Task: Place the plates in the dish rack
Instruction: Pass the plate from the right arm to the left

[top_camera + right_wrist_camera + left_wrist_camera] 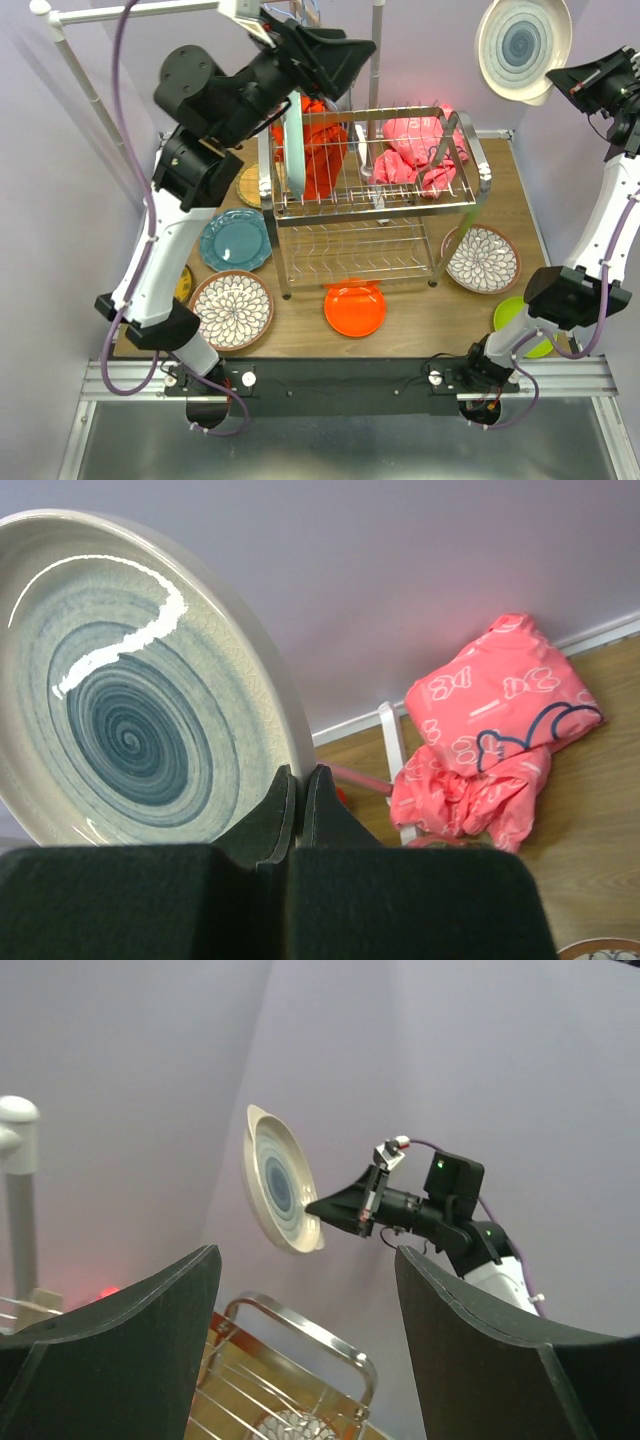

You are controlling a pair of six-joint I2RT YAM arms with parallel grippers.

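Observation:
I will grab the white plate with my left gripper by its lower rim (503, 93), so the rest of the plate's edge stays free to stand in the dish rack (375, 200).
High at the right, my right gripper (562, 78) is shut on the rim of a white plate with a blue spiral (522, 45). The right wrist view shows that plate (130, 700) pinched at its edge by the gripper (300, 782). My left gripper (345, 58) hangs open and empty above the left end of the chrome dish rack (375, 200), where a mint plate (293, 145) stands upright. In the left wrist view the gripper (303, 1255) faces the held plate (280, 1185) over the rack's rim (300, 1325). Teal (235, 240), orange (355, 308), lime green (520, 320) and two floral plates (232, 310) (482, 258) lie on the table.
A red cloth (320, 150) hangs and a pink cloth (415, 150) lies behind the rack. A white clothes rail (80, 60) stands at the back left. A tan plate (250, 185) lies beside the rack, and a yellow one (185, 283) is partly under the left arm.

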